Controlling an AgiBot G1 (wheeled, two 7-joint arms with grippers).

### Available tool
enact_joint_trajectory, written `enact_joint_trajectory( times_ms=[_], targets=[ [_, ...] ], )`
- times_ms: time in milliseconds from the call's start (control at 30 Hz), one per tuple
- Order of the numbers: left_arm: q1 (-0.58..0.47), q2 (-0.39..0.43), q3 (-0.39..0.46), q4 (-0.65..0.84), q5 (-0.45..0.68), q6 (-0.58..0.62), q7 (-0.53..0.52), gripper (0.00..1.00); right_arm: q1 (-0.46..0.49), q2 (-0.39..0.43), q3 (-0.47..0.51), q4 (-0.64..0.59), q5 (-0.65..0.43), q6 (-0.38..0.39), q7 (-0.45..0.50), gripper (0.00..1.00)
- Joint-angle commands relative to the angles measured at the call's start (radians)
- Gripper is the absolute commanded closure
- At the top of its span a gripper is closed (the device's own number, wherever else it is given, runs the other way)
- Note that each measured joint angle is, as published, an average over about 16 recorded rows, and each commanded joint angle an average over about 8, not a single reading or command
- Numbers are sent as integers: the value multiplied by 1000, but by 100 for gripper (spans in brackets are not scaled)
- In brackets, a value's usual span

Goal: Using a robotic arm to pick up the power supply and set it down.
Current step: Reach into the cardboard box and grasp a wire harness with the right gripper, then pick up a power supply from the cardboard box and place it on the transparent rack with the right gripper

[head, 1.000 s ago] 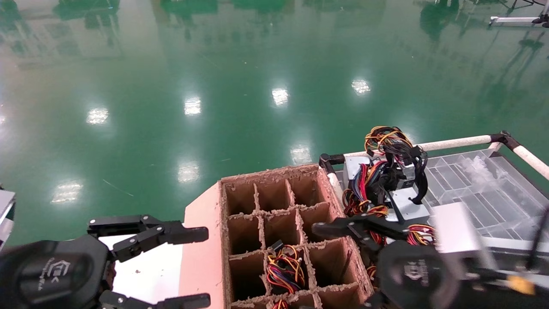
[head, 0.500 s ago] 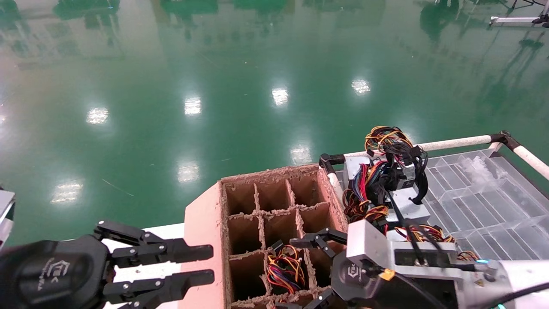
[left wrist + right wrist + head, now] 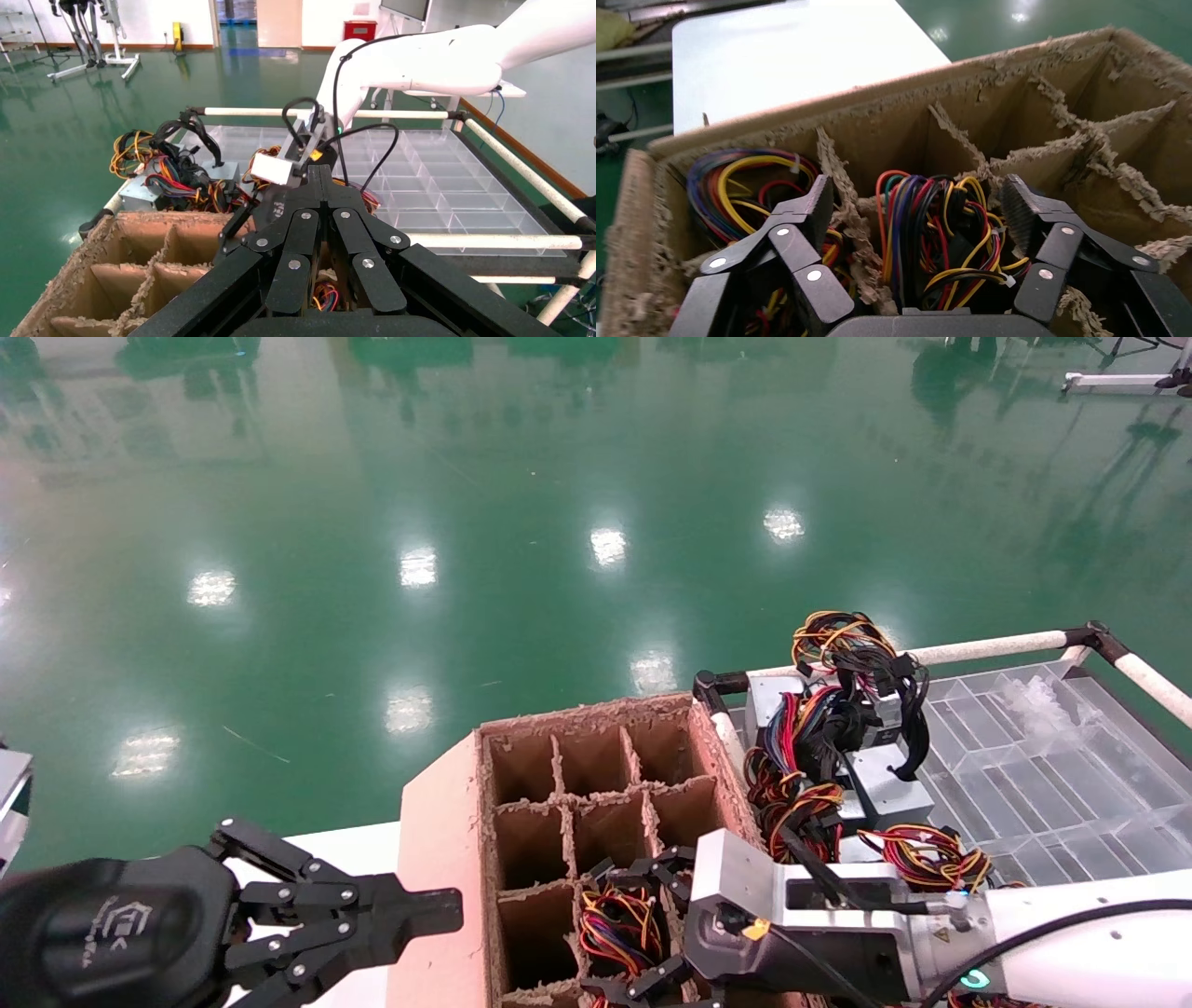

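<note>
The sides of the cardboard cell close in around the power supply's sunken body, so my right gripper should next grab its exposed wire bundle to pick the power supply up.
The power supply sits in a cell of the brown cardboard box. Only its red, yellow, orange and blue wire bundle shows; the grey body is hidden below. My right gripper hangs open just above that cell, one finger on each side of the bundle, touching nothing that I can see. My left gripper is shut and empty, hovering at the box's left side above the white table.
Several other grey boxes with tangled wires lie on a clear divided tray framed by white pipes, right of the cardboard box. A neighbouring cell holds another wire bundle. Green floor lies beyond.
My right gripper swung left from the tray edge to above the box cell with the wires. My left gripper went from open to shut.
</note>
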Motion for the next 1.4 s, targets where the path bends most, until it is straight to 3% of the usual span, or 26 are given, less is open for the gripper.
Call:
enact_joint_trajectory(
  times_ms=[33, 833, 1100, 1400],
  targets=[
    [0, 0, 0, 0, 0, 0, 0, 100, 13, -15, -8, -27, -14, 0, -18, 100],
    [0, 0, 0, 0, 0, 0, 0, 100, 47, -21, -18, -100, -40, -13, -62, 100],
    [0, 0, 0, 0, 0, 0, 0, 100, 60, 5, -4, -75, -8, -47, -21, 100],
    [0, 0, 1, 0, 0, 0, 0, 100, 115, 64, 63, 10, 114, -105, 81, 100]
  ],
)
